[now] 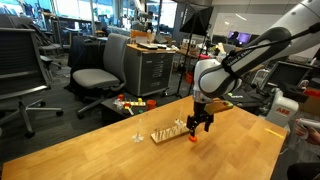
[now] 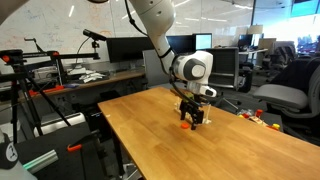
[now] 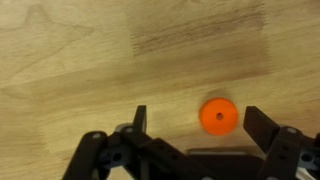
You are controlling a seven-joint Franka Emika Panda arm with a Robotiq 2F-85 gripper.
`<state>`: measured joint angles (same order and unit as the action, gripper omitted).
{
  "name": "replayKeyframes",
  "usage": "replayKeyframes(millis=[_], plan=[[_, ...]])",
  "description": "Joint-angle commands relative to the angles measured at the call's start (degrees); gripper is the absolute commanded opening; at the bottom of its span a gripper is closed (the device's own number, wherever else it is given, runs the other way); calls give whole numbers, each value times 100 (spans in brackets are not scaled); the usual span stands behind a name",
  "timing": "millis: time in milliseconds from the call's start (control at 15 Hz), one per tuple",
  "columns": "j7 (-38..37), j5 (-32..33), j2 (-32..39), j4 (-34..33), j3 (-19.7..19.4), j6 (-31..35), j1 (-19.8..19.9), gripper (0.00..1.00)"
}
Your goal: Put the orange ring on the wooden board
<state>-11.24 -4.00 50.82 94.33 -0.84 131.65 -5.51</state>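
My gripper needs to go about 2 cm outward from my base and about 1 cm lower before it closes on the orange ring [image 1: 193,139]. My fingertips are just above the ring and would miss it if I closed now.
The orange ring [image 3: 218,116] lies flat on the wooden table, a small disc with a hole in its middle. In the wrist view it sits between the fingers of my open gripper [image 3: 196,118], nearer the right finger and touching neither. In both exterior views the gripper [image 1: 200,125] [image 2: 192,115] hangs low over the table, just above the ring [image 1: 193,139] [image 2: 184,127]. The wooden board [image 1: 168,131], a small light rack with upright pegs, stands on the table right beside the gripper. In the other exterior view the gripper mostly hides it.
A small white upright piece [image 1: 139,135] stands on the table beyond the board. Small coloured items [image 1: 127,102] [image 2: 255,115] lie near the table's far edge. Office chairs [image 1: 100,70] and a cabinet [image 1: 150,65] stand behind the table.
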Motion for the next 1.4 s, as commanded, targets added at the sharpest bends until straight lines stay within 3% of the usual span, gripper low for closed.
replayKeyframes(millis=[0,867,933,1067,1333], plan=[[-143,-33,230,-249,31,164,-23,100],[-283,-134,354,-368,123,484,-136,100],[-272,-170,342,-352,135,453,-107,75],[-255,-292,317,-326,165,418,-26,68],[-174,-509,227,-214,206,438,165,35]])
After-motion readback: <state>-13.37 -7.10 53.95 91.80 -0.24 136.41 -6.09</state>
